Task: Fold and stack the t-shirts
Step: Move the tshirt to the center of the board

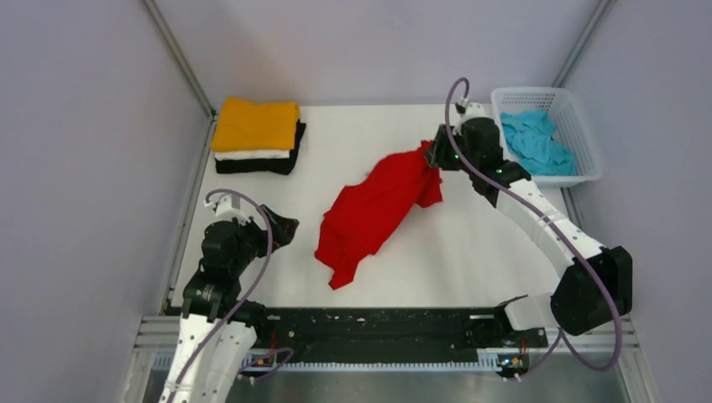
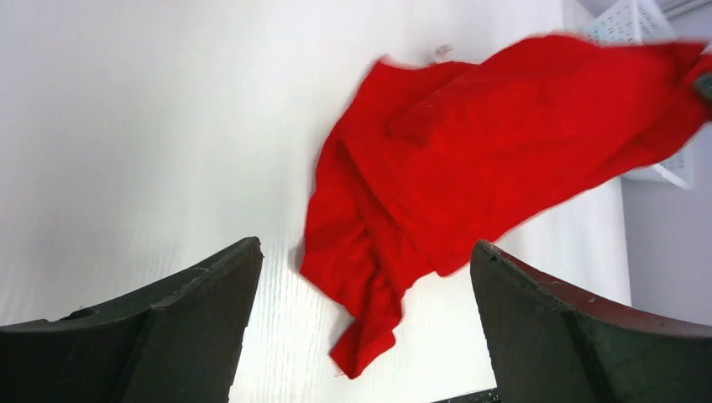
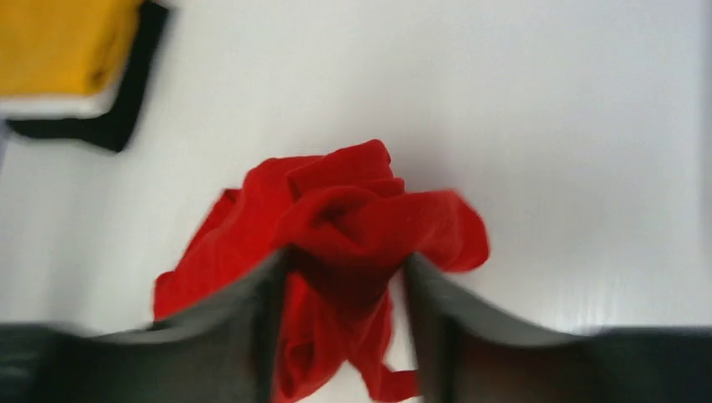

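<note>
I need to grab the red t-shirt (image 1: 378, 206) by its loose near end with my left gripper next. Then I need to stretch the t-shirt open and lay it for folding.
The red t-shirt (image 1: 378, 206) lies crumpled and stretched across the middle of the table. It also shows in the left wrist view (image 2: 470, 151) and the right wrist view (image 3: 353, 210). My right gripper (image 1: 435, 156) is shut on its far right end, with bunched red cloth between the jaws (image 3: 344, 264). My left gripper (image 1: 285, 228) is open and empty, raised well above the table at the near left, facing the shirt's near end (image 2: 365, 245). A folded stack sits at the far left: orange-yellow shirt (image 1: 254, 123) on top, white (image 1: 252, 154), then black (image 1: 256, 165). The light blue shirt (image 1: 535, 141) lies in the basket.
The white lattice basket (image 1: 546, 94) stands at the far right corner, just behind my right wrist. Grey walls with metal rails close in the table on the left, back and right. A black rail runs along the near edge (image 1: 378, 323).
</note>
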Robot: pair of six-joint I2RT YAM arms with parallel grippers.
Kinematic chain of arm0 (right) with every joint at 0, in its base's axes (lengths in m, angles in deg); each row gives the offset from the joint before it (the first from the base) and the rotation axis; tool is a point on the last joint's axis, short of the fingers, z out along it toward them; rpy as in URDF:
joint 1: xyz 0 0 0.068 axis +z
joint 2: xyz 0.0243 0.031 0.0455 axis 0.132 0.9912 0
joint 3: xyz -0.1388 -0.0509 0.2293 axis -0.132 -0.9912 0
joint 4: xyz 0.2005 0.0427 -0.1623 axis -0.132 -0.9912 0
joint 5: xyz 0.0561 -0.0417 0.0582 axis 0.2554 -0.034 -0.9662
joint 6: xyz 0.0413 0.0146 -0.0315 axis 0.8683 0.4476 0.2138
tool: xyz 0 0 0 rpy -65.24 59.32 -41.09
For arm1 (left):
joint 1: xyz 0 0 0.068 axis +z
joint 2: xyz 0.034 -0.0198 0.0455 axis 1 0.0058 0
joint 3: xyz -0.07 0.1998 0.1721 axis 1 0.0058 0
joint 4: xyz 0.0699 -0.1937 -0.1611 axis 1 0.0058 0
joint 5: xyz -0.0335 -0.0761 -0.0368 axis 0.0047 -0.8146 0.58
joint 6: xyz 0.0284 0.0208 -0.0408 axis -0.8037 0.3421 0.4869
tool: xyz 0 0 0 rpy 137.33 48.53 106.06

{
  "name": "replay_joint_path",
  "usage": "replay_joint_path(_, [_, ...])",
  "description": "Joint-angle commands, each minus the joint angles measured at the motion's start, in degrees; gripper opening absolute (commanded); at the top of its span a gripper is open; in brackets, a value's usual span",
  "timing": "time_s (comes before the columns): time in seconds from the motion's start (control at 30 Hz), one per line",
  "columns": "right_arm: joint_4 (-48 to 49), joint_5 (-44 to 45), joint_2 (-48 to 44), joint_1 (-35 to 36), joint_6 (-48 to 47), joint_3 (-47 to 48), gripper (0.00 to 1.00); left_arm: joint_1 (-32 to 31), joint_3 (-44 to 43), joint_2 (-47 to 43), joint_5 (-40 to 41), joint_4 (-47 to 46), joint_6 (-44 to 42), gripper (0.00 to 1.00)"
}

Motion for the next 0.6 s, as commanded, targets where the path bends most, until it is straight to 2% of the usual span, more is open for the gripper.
replay_joint_path(0.0, [3.59, 13.89, -4.0, -9.28, 5.83, -11.03, 0.68, -0.21, -1.12, 1.94, 2.85, 2.47, 1.41, 0.99])
replay_joint_path(0.07, [0.61, 16.74, -4.05, -9.45, 5.22, -12.41, 0.87, -0.21, -0.3, 4.07, 1.93, 2.64, 1.84, 0.99])
replay_joint_path(0.17, [-0.95, 17.39, -6.7, -7.43, 3.44, -14.97, 0.98, -0.21, 2.59, 7.28, -1.4, 1.28, 2.22, 0.99])
replay_joint_path(0.27, [-2.6, 21.46, -10.6, -0.33, 3.5, -19.22, 0.99, -0.21, 7.07, 9.7, -8.09, -2.97, 3.47, 0.99])
replay_joint_path(0.4, [1.67, 13.95, -13.01, 11.29, 7.96, -28.44, 0.99, -2.18, 13.4, 12.76, -16.06, -11.22, 6.35, 0.99])
replay_joint_path(0.47, [5.2, 10.69, -12.19, 16.47, 10.96, -31.36, 0.98, -5.47, 14.8, 14.32, -15.69, -13.39, 7.47, 0.99])
replay_joint_path(0.57, [11.02, 8.59, -8.16, 22.64, 12.12, -31.98, 0.97, -14.56, 15.94, 17.0, -11.14, -16.3, 9.6, 0.99])
